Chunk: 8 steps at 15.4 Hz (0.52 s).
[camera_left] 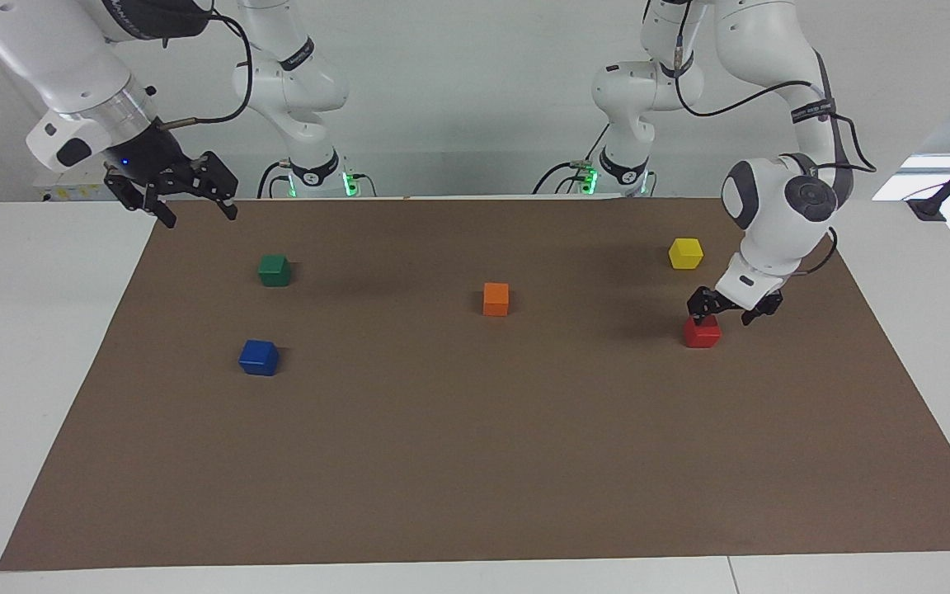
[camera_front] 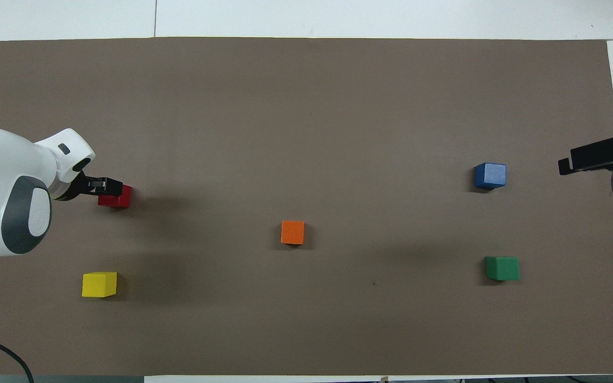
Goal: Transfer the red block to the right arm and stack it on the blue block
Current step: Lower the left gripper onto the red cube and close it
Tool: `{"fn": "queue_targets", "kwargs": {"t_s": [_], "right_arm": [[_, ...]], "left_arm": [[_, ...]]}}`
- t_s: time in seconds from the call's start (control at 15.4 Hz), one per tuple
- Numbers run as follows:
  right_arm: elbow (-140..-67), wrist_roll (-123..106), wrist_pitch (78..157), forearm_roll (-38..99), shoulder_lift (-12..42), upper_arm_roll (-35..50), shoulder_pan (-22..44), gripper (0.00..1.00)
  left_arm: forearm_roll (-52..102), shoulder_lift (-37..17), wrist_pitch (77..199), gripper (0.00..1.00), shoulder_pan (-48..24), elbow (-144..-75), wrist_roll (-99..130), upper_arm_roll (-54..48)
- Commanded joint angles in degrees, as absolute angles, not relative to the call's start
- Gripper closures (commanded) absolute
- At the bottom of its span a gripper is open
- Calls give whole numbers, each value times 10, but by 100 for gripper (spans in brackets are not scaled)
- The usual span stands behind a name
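My left gripper isn't ready to close yet: its dark fingers are above the top of the red block and would miss the red block now. It should go lower first, then close on the red block.
The red block (camera_left: 702, 332) lies on the brown mat toward the left arm's end of the table; it also shows in the overhead view (camera_front: 117, 197). My left gripper (camera_left: 729, 312) is open and hangs low over the red block's robot-side edge, also seen from above (camera_front: 101, 185); I cannot tell whether it touches the block. The blue block (camera_left: 258, 357) sits toward the right arm's end, and shows in the overhead view too (camera_front: 490, 175). My right gripper (camera_left: 170, 198) is open and empty, and waits raised over the mat's edge at the right arm's end.
A brown mat (camera_left: 475, 462) covers the table. An orange cube (camera_left: 496, 299) sits mid-table. A yellow cube (camera_left: 685, 252) lies nearer to the robots than the red block. A green cube (camera_left: 275, 270) lies nearer to the robots than the blue block.
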<state>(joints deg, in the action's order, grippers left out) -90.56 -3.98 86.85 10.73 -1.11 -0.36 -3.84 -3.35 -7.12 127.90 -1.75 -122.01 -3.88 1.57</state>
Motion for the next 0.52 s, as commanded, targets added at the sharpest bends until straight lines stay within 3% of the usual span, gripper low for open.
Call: {"fn": "queue_targets", "kwargs": {"t_s": [0.0, 0.46], "right_arm": [[-925, -57, 869, 176, -19, -3, -47, 0], [-977, -63, 868, 362, -22, -6, -61, 0]], "left_arm": [[-46, -80, 1303, 0, -21, -1233, -13, 15], [-44, -106, 1332, 0, -26, -1248, -14, 15]]}}
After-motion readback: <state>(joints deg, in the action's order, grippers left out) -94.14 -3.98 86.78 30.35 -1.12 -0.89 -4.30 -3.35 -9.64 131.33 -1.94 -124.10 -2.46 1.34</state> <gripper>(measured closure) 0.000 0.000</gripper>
